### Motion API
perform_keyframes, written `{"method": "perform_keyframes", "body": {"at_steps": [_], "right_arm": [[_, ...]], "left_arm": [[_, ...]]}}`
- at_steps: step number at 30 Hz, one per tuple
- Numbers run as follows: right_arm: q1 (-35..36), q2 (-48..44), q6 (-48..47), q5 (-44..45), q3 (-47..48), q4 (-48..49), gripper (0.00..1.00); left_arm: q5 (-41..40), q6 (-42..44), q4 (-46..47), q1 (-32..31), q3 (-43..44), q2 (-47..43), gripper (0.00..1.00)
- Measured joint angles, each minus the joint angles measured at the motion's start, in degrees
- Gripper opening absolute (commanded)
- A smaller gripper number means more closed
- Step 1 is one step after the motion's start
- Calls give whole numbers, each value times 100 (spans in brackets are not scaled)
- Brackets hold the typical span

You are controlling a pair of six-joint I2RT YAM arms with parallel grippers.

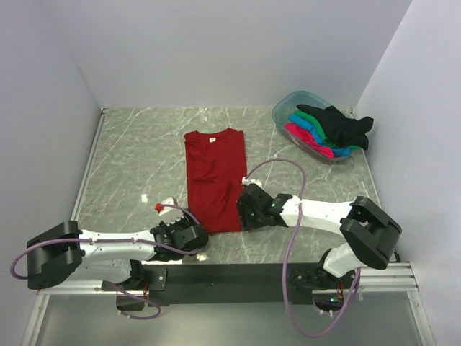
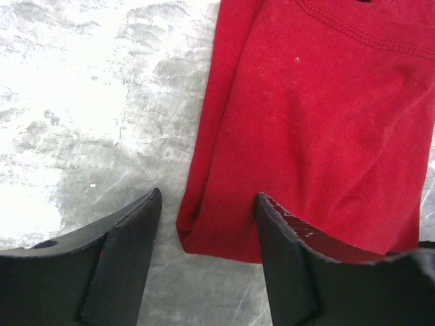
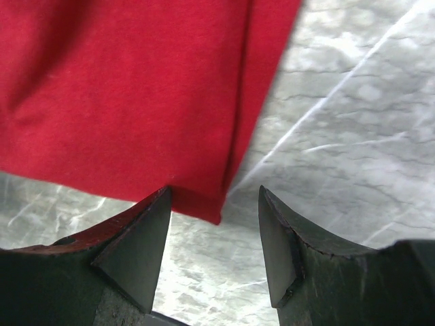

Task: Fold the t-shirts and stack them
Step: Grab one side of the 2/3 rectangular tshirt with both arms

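Note:
My left gripper would leave the corner on the marble if I lifted it now, because its fingers are open around the dark red t-shirt's near corner (image 2: pixel 207 232).
The dark red t-shirt (image 1: pixel 215 176) lies flat on the marble table, folded into a long narrow strip with its collar at the far end. My left gripper (image 1: pixel 193 233) is open at the strip's near left corner (image 2: pixel 204 234), which lies between its fingers. My right gripper (image 1: pixel 248 207) is open at the near right corner (image 3: pixel 211 204), which lies between its fingers. Neither gripper holds cloth. The black (image 1: pixel 338 124), green (image 1: pixel 349 148), bright blue (image 1: pixel 310 126) and hot pink (image 1: pixel 306 138) t-shirts are heaped in the tub.
The clear bluish plastic tub (image 1: pixel 285 108) stands at the far right of the table. White walls close in the back and both sides. Purple cables loop over both arms.

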Motion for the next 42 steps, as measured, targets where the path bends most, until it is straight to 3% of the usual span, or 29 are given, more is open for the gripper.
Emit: {"method": "perform_keyframes", "body": {"at_steps": [5, 9, 12, 14, 15, 16, 17, 23, 29, 37, 42], "right_arm": [[155, 17, 79, -31, -26, 131, 61], [190, 85, 125, -31, -24, 275, 59], [199, 157, 138, -37, -22, 417, 42], [199, 221, 164, -55, -24, 533, 23], [199, 251, 177, -63, -22, 575, 9], [203, 278, 181, -68, -26, 616, 1], [210, 286, 223, -85, -28, 649, 0], [365, 192, 302, -55, -109, 678, 0], [717, -341, 404, -72, -356, 66, 0], [870, -1414, 551, -247, -601, -778, 0], [981, -1799, 570, -466, -671, -1237, 0]], "left_arm": [[-31, -105, 278, 2, -142, 44, 55], [-35, -197, 614, 11, -229, 162, 41], [-33, -238, 870, 15, -262, 319, 28], [-22, -284, 1016, 20, -267, 433, 21], [-22, -302, 1080, 20, -267, 483, 11], [-15, -313, 1137, 22, -267, 516, 4], [-20, -310, 1187, 22, -264, 531, 0], [59, -111, 1241, 22, -260, 439, 1], [664, 212, 1078, -98, -400, -131, 1], [1589, 581, 800, -555, -658, -990, 1], [1869, 769, 743, -1097, -498, -833, 1]]}}
